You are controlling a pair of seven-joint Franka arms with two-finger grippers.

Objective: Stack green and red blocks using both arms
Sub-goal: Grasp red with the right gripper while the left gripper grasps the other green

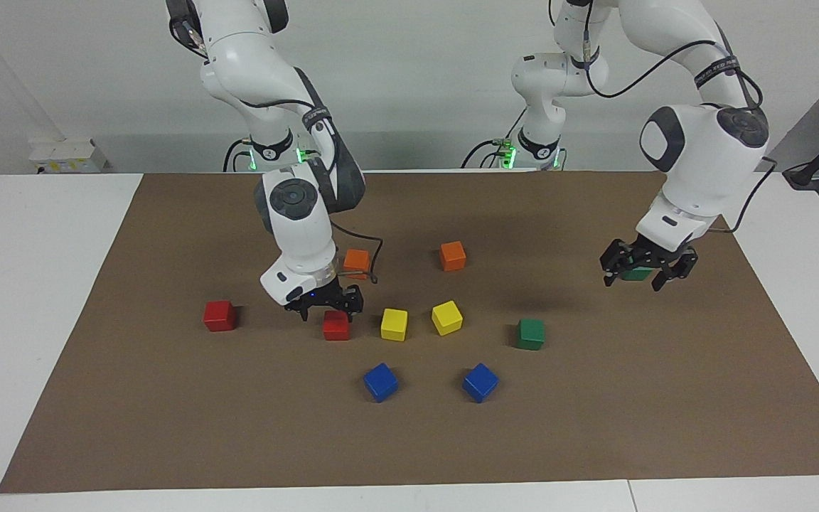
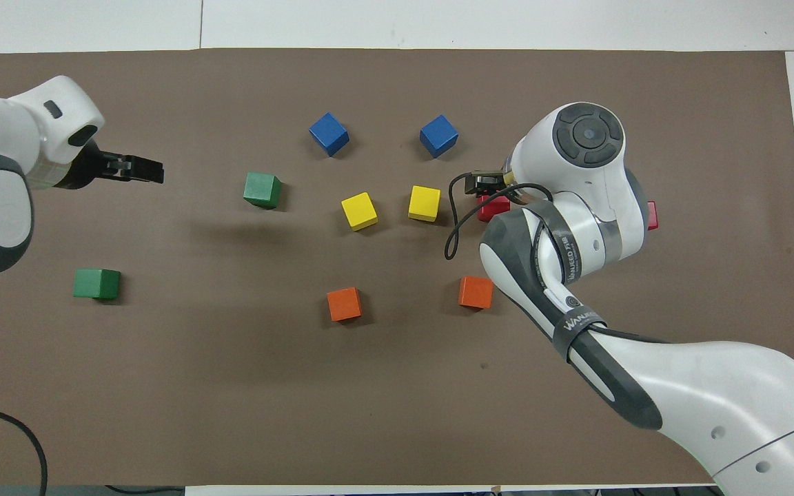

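Note:
My right fingers, above the top of the red block (image 2: 494,207), must lower before closing.
One red block (image 1: 336,326) lies beside a yellow cube; in the overhead view it (image 2: 495,208) is partly covered. My right gripper (image 1: 330,311) (image 2: 485,187) is open just above it, fingers spread to either side of its top. The other red block (image 1: 219,315) lies toward the right arm's end, mostly hidden by the arm in the overhead view (image 2: 653,215). One green block (image 1: 530,333) (image 2: 262,189) lies mid-mat. The other green block (image 1: 637,273) (image 2: 96,283) lies on the mat toward the left arm's end. My left gripper (image 1: 633,282) (image 2: 152,170) hangs open and empty in the air close to it.
On the brown mat (image 1: 168,427) lie two yellow cubes (image 1: 394,324) (image 1: 447,317), two blue cubes (image 1: 380,382) (image 1: 480,382) farther from the robots, and two orange cubes (image 1: 357,260) (image 1: 452,255) nearer to them. White table surrounds the mat.

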